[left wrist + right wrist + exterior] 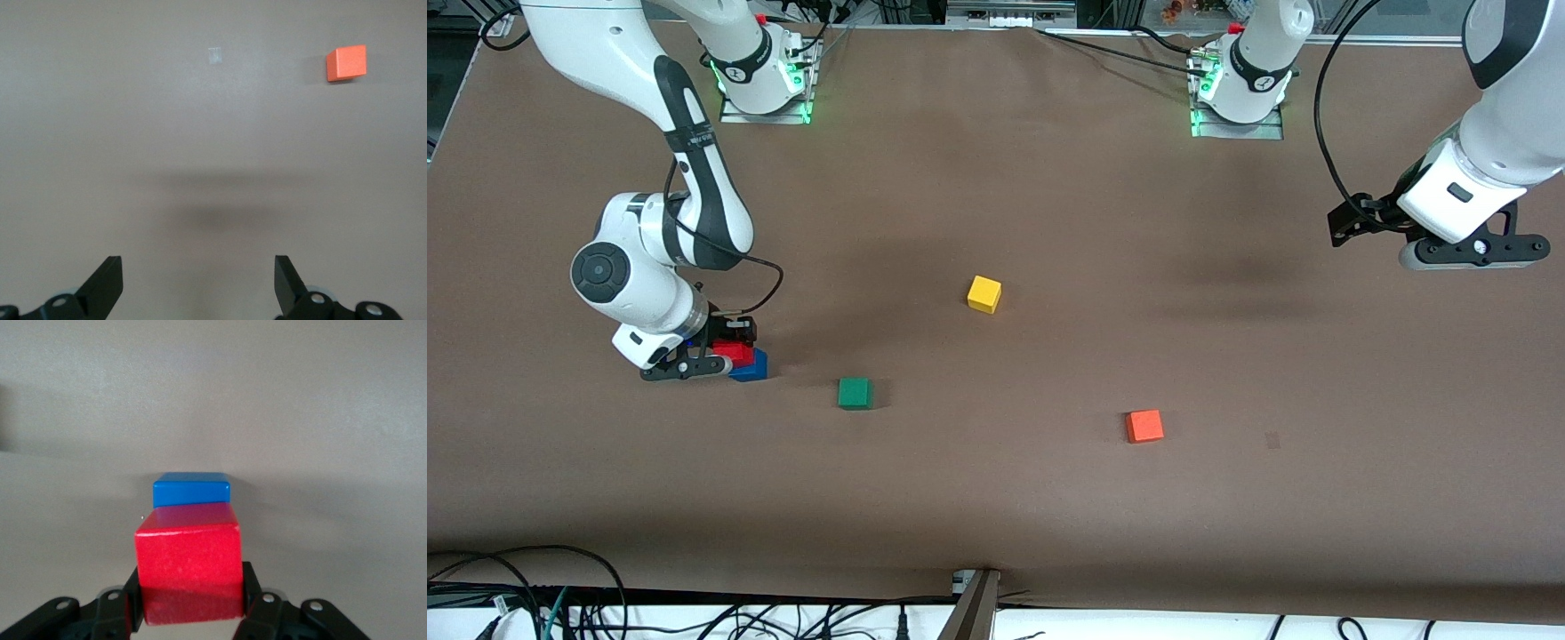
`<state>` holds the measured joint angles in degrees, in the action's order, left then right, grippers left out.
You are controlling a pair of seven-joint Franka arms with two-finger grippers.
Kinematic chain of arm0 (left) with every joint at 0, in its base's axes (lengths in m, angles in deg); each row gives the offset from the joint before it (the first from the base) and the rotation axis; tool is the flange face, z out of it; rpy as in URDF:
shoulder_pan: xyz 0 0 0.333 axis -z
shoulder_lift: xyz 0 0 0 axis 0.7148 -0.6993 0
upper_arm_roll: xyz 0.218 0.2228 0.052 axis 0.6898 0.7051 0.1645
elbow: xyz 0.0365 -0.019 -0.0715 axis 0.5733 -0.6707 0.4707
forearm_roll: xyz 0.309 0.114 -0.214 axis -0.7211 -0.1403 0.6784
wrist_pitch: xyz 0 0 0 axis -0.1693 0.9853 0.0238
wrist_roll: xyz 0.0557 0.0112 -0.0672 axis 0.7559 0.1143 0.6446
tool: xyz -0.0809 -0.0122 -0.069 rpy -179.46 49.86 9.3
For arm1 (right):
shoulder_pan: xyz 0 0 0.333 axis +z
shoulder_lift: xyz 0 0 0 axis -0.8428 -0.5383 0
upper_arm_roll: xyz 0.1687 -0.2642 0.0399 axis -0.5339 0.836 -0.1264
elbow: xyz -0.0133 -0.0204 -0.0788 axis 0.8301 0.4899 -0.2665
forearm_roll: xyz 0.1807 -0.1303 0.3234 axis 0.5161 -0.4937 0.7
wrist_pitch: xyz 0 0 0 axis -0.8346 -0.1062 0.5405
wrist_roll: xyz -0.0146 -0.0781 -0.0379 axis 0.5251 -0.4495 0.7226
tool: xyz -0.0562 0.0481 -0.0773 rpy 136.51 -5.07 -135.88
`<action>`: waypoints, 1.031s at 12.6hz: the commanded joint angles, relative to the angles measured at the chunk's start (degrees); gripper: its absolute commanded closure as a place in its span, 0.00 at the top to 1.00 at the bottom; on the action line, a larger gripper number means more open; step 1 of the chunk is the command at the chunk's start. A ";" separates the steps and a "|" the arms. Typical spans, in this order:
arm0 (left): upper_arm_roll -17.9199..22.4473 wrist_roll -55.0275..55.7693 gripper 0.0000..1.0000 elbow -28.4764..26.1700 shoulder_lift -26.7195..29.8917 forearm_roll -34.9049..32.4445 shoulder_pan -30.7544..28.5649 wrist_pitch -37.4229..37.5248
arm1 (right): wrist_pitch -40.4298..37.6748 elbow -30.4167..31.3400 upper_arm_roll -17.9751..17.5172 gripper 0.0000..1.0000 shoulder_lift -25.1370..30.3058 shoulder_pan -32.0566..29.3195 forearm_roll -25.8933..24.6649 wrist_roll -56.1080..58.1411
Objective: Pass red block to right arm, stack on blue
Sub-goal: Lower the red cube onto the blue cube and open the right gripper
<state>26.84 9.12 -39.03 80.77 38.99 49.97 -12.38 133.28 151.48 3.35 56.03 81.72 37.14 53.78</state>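
Note:
My right gripper should open now, because the red block would stay in place: the red block's base (736, 359) sits on the blue cube's top (749, 368).
My right gripper (725, 354) is shut on the red block (735, 350), low over the table at the right arm's end. The blue cube (752, 367) lies right under and beside the red block, which covers part of its top. I cannot tell whether they touch. In the right wrist view the red block (188, 567) sits between the black fingers (248, 587), with the blue cube (192, 489) just past it. My left gripper (1463, 253) is open and empty, raised over the left arm's end of the table. It also shows in the left wrist view (198, 280).
A green cube (855, 392), a yellow cube (984, 293) and a lighter orange-red cube (1144, 426) lie apart on the brown table (1049, 498). The orange-red cube also shows in the left wrist view (347, 63). Cables run along the table edge nearest the camera.

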 commanded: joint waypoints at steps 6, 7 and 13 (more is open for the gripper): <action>-0.54 0.56 1.00 -0.42 1.09 0.87 -0.04 1.14 | 1.90 0.85 0.23 0.74 -0.09 0.24 -0.64 -0.22; -0.54 0.65 1.00 -0.42 1.09 0.87 -0.04 1.14 | 1.82 0.67 0.23 1.00 -0.09 0.15 -0.64 -0.22; -0.54 0.56 1.00 -0.42 1.09 0.60 -0.04 1.14 | 1.20 -0.64 0.49 1.00 0.78 -0.29 -0.64 0.56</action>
<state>26.40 9.41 -39.03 80.77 38.99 50.09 -11.79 134.32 151.28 3.62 55.83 81.60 37.14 53.75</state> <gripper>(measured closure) 0.000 0.000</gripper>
